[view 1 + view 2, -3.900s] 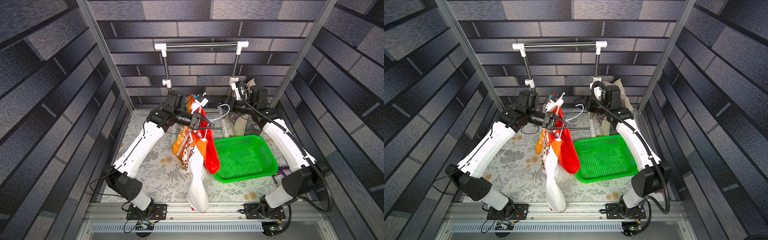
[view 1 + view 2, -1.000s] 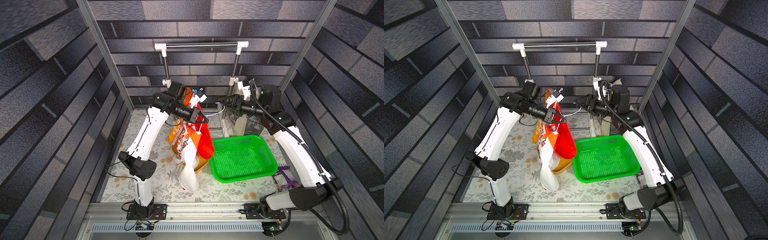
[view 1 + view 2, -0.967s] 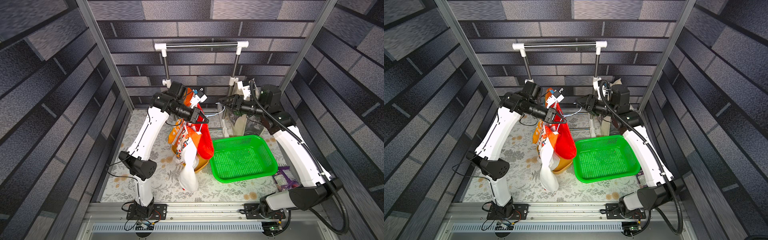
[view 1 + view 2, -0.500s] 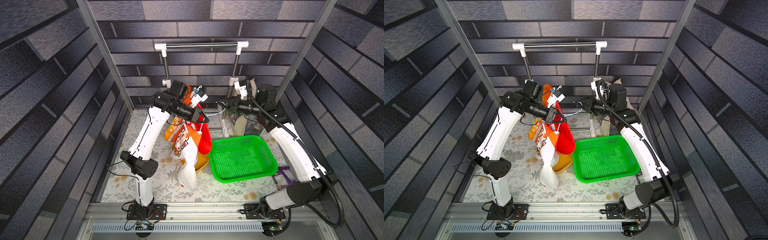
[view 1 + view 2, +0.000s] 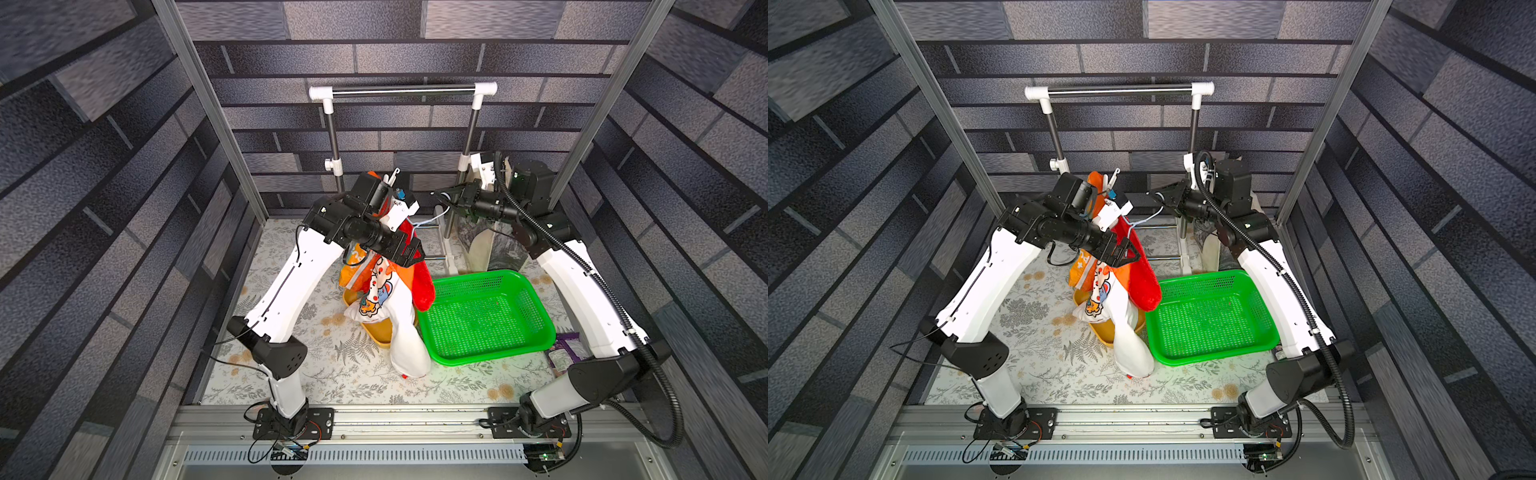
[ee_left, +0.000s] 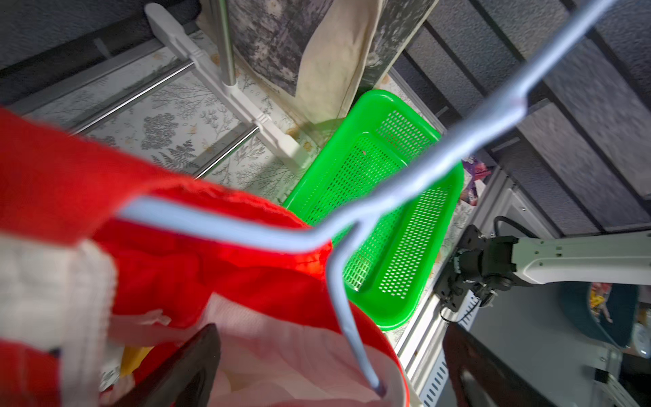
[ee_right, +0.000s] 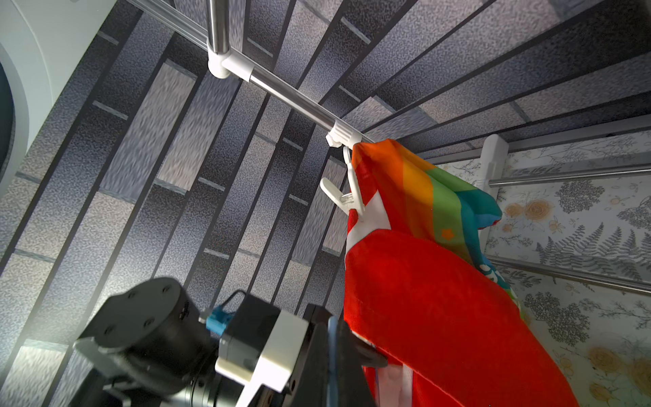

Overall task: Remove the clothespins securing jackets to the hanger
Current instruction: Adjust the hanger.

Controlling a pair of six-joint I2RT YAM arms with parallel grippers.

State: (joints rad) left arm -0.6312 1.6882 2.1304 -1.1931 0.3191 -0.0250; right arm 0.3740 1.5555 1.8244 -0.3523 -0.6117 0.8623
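Note:
My left gripper grabs the hanger's wire end at the pale lining next, leaving the clothespin for my right gripper to remove.
The jackets point(image 5: 390, 291) hang in a bunch of red, orange and white cloth from the thin pale-blue hanger point(image 6: 246, 232). My left gripper point(image 5: 410, 257) is open beside the red cloth. In the left wrist view its fingers point(image 6: 197, 366) stand wide apart around the jacket's pale lining and a hanger wire end. My right gripper point(image 5: 436, 194) is shut on the hanger's hook wire point(image 7: 333, 349). A white clothespin point(image 7: 347, 192) is clipped on the cloth's top edge next to the rainbow panel point(image 7: 422, 190). It also sticks up in both top views, as the white clothespin point(image 5: 392, 176).
A green mesh basket point(image 5: 536, 332) lies right of the jackets and a yellow bowl point(image 5: 370, 332) sits under them. The steel clothes rack point(image 5: 403, 91) stands at the back. A beige tote bag point(image 5: 482, 249) leans by its right post. A purple packet point(image 5: 561, 353) lies near the right arm.
My left gripper has opened and let go. My right gripper has shut on the hanger's hook. The hanging jackets have shifted slightly to the right.

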